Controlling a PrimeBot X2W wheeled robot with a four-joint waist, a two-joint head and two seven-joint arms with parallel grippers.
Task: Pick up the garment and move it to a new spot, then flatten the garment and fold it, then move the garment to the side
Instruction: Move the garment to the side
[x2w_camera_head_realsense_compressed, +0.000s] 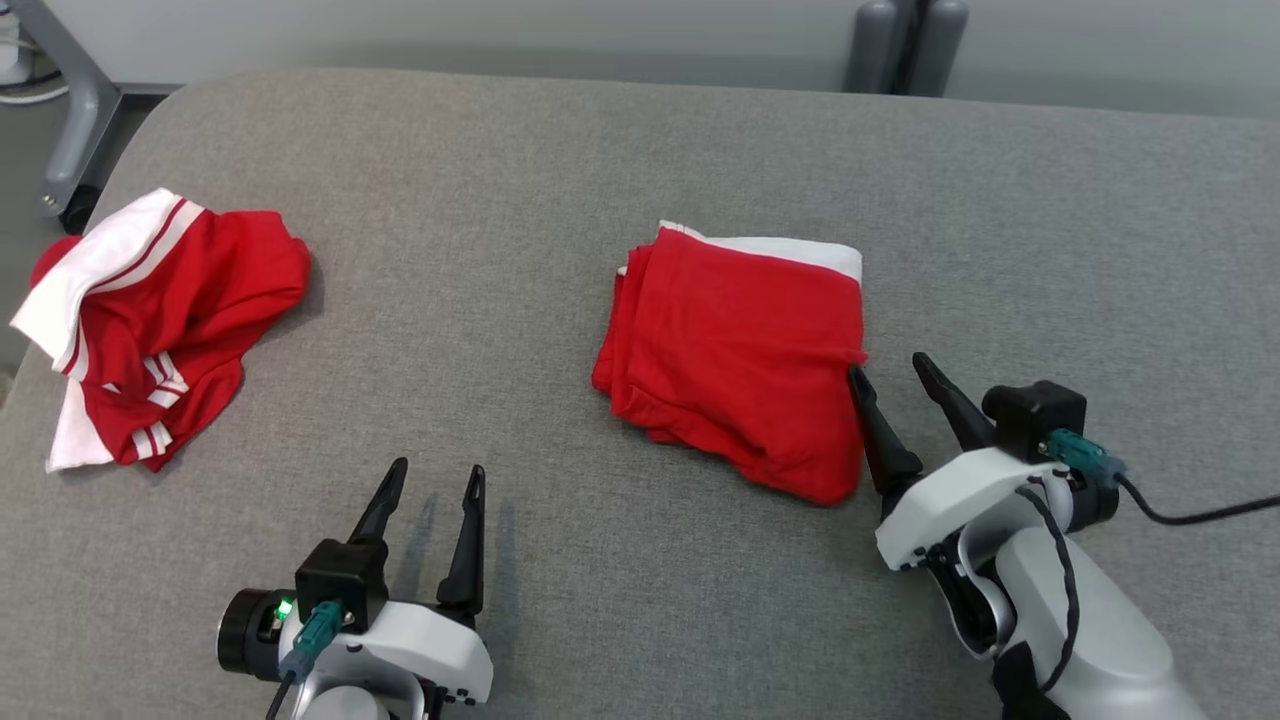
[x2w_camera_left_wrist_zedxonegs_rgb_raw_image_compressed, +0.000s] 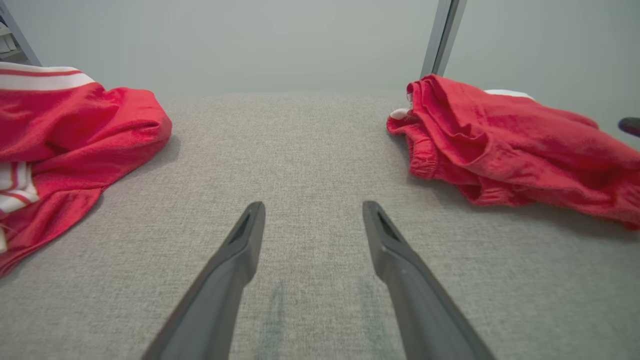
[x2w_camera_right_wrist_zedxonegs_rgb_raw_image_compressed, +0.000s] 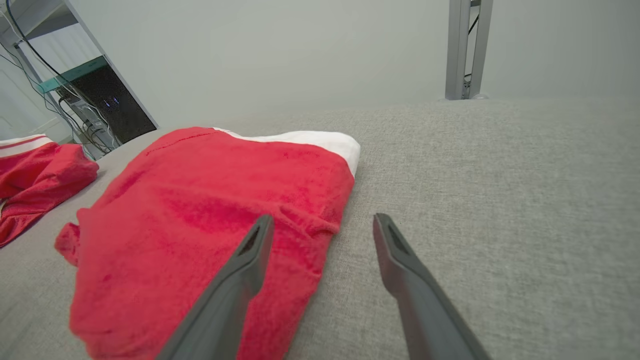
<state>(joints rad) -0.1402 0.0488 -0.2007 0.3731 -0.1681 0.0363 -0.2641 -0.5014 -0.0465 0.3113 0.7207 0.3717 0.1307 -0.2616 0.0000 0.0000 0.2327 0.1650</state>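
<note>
My right gripper grabs the folded red garment by its folded side edge next, to move the garment to the side.
A folded red garment with a white band along its far edge lies at the middle of the grey table; it also shows as the folded garment and at the right as the folded garment. My right gripper is open at its right edge, the left finger over the cloth, the right finger over bare table; the right gripper holds nothing. My left gripper stands open near the front edge, and the left gripper points at bare table between two garments.
A second red garment with white stripes lies crumpled at the table's left edge, seen too as the crumpled garment. A grey metal post stands behind the table, and a rack with cables at the far left.
</note>
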